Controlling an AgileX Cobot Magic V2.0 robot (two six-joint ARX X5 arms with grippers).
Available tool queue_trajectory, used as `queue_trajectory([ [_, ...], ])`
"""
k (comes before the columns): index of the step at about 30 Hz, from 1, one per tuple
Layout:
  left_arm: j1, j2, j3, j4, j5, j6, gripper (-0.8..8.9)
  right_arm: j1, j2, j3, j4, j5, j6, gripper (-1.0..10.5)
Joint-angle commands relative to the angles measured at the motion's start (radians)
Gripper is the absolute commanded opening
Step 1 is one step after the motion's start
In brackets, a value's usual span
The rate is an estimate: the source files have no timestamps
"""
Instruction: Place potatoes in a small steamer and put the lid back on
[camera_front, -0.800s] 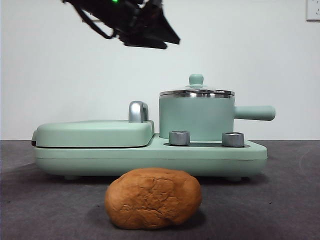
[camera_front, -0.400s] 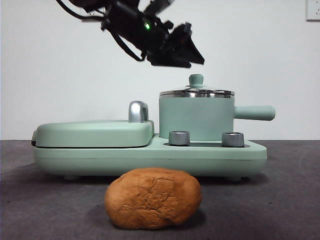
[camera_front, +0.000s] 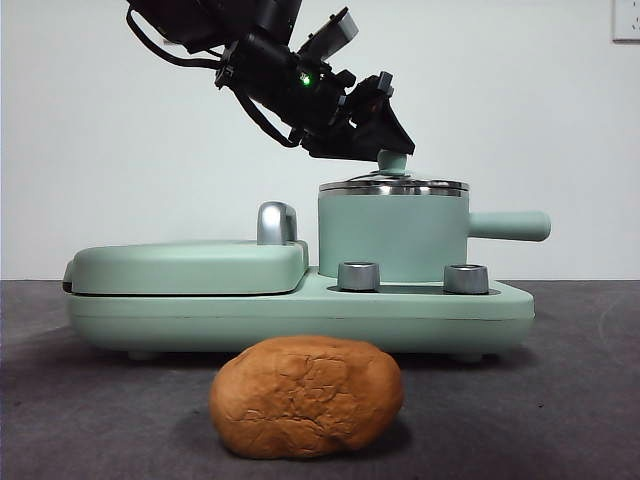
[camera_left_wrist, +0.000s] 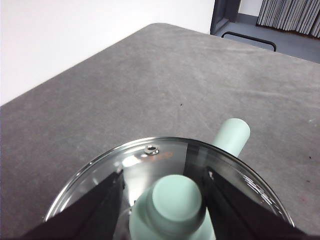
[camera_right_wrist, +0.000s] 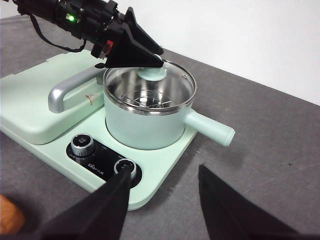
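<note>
My left gripper grabs the lid by its narrow mint knob (camera_front: 393, 162) (camera_left_wrist: 177, 201) next, since the lid's glass disc is wider than my open fingers.
The potato (camera_front: 306, 396) lies on the grey table in front of the appliance; a sliver of it shows in the right wrist view (camera_right_wrist: 7, 213). The small steamer (camera_front: 392, 238) stands on the appliance's right half, its handle pointing right. The glass lid (camera_front: 393, 186) sits on it. My left gripper (camera_front: 385, 140) is open right at the lid's knob (camera_left_wrist: 172, 207), one jaw on each side of the knob. It also shows in the right wrist view (camera_right_wrist: 145, 56). My right gripper (camera_right_wrist: 165, 172) is open and empty, hovering over the table in front of the appliance.
The flat mint-green grill plate (camera_front: 190, 265) with a chrome handle (camera_front: 277, 222) lies left of the steamer. Two steel dials (camera_front: 359, 276) (camera_front: 466, 278) sit on the base in front of the pot. The steamer's handle (camera_left_wrist: 231, 136) juts out over the table.
My left arm has come down and to the right from the upper left, until its jaws straddle the lid's knob. The potato, steamer and lid have not moved.
</note>
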Motion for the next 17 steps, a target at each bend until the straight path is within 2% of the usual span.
queue_trajectory([
  [1,-0.008,0.030,0.028,-0.002,0.000,-0.004,2.45,0.002,0.006,0.018,0.007,0.004,0.013,2.2],
  [17,-0.008,0.030,0.028,-0.038,0.000,0.000,2.32,0.002,0.006,0.018,0.007,0.004,0.013,2.2],
])
